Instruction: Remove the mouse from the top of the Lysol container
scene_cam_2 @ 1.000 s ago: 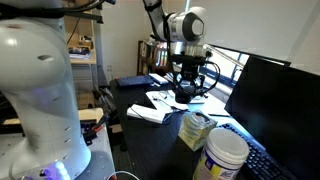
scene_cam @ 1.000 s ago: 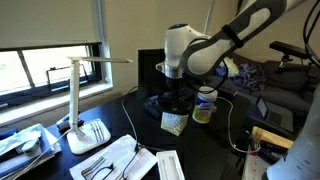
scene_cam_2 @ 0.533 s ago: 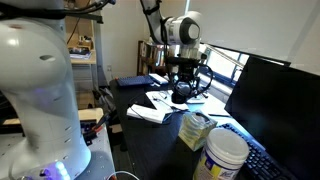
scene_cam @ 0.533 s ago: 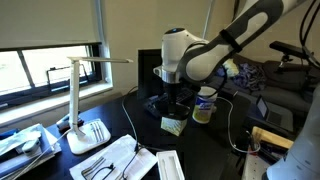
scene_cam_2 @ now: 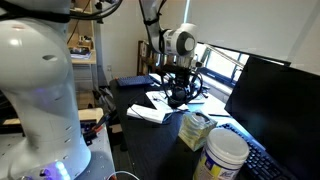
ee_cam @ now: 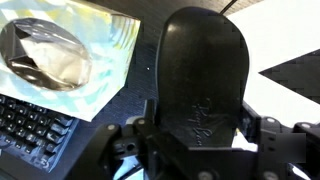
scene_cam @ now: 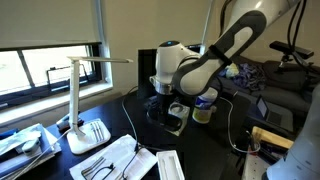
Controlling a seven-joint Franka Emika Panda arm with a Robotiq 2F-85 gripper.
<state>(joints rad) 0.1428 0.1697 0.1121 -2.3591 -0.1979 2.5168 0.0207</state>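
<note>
The fingers hold the glasses case's bottom up near the tissue box's top, so it's too early to let go. My gripper should keep holding the glasses case (ee_cam: 205, 75) and lower it about 12 cm first, until it touches the dark desk.
The Lysol container (scene_cam_2: 226, 155), yellow with a white lid, stands in the foreground with nothing on its lid. It also shows in an exterior view (scene_cam: 204, 106), partly behind the arm. My gripper (scene_cam: 168, 106) is shut on the black mouse (ee_cam: 205, 75), which fills the wrist view between the jaws. In an exterior view the gripper (scene_cam_2: 178, 94) hangs low over the desk, well away from the container, past the green-and-white tissue box (scene_cam_2: 195, 128). The tissue box lies at the upper left of the wrist view (ee_cam: 65, 55).
A white desk lamp (scene_cam: 80, 100) stands near the window. White papers (scene_cam: 120, 160) lie on the dark desk, and more papers (scene_cam_2: 150, 108) lie below the gripper. A monitor (scene_cam_2: 270, 100) and a keyboard (scene_cam_2: 265, 160) are close to the container.
The arm has carried the mouse sideways away from the Lysol container, over and past the tissue box, and has come lower toward the desk.
</note>
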